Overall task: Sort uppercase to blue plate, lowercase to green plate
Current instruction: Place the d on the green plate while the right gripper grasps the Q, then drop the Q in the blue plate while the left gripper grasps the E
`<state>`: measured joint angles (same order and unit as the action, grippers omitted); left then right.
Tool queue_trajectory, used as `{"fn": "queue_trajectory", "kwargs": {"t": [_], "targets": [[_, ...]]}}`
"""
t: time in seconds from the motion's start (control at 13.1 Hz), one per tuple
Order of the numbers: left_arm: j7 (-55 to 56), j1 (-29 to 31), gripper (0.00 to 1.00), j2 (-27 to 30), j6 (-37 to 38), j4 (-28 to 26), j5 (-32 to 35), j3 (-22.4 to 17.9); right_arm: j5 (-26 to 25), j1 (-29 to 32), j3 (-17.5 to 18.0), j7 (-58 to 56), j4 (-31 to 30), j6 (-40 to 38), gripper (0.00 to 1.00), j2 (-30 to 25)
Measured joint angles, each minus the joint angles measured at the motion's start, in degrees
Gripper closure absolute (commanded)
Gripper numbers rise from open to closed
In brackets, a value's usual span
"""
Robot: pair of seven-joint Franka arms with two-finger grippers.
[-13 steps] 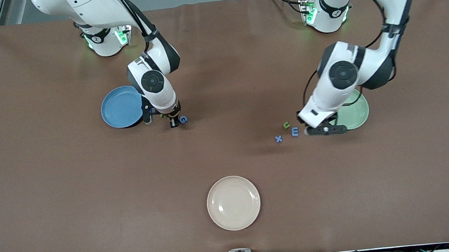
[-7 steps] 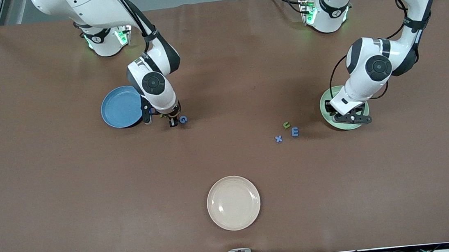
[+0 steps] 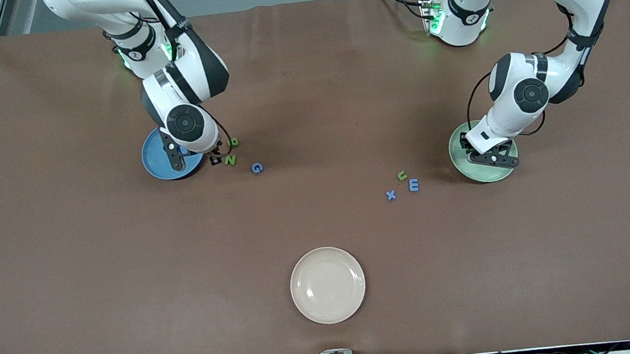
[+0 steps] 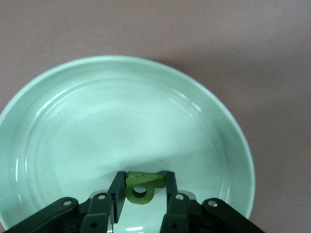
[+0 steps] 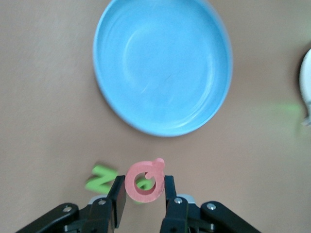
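The pink Q hangs short of the blue plate's rim in the right wrist view. The Q should move about 8 cm across, over the blue plate, and about 4 cm down in my right gripper next, before its release.
My right gripper (image 3: 214, 159) is shut on the pinkish-red Q (image 5: 144, 180) and holds it above the table at the edge of the blue plate (image 3: 153, 161), which looks empty in the right wrist view (image 5: 163, 65). The green Z (image 3: 229, 160), green B (image 3: 235, 142) and blue G (image 3: 256, 167) lie on the table beside that plate. My left gripper (image 3: 489, 159) is shut on the green q/b-like letter (image 4: 141, 187) just above the green plate (image 3: 479, 175). The green u (image 3: 401, 175), blue m (image 3: 413, 185) and blue x (image 3: 391, 195) lie near the green plate.
A cream plate (image 3: 328, 285) sits near the table's front edge, nearer the front camera than everything else. The brown table top is bare between the two letter groups.
The right gripper rose from beside the G and moved toward the blue plate with the Q, uncovering the B and Z. The left gripper moved from beside the m to over the green plate.
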<state>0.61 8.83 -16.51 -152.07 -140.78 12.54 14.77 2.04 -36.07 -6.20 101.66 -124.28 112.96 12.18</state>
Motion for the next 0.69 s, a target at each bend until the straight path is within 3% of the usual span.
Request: {"fn": "queue_trajectory", "kwargs": {"t": [0.08, 0.15, 0.23, 0.46, 0.69], "targets": [[0.0, 0.3, 0.54, -0.1, -0.3, 0.0, 0.2, 0.1, -1.6, 0.2, 0.0, -0.1, -0.8, -1.4, 1.0, -0.7], [0.0, 0.3, 0.18, -0.1, -0.3, 0.0, 0.3, 0.2, -2.7, 0.4, 0.0, -0.1, -2.0, -1.8, 1.0, -1.1], [-0.1, 0.4, 0.0, -0.1, -0.3, -0.1, 0.4, 0.2, -3.6, 0.6, 0.0, -0.1, -3.4, -1.7, 1.0, -1.1], [-0.1, 0.5, 0.0, 0.2, -0.9, 0.2, 0.7, 0.4, -5.5, 1.7, 0.0, -0.4, -6.8, -1.3, 1.0, -1.1], [1.6, 0.6, 0.0, 1.9, 0.6, 2.2, 0.7, 3.3, -8.1, 3.7, 0.0, -1.1, -9.2, 0.4, 0.98, -1.3]]}}
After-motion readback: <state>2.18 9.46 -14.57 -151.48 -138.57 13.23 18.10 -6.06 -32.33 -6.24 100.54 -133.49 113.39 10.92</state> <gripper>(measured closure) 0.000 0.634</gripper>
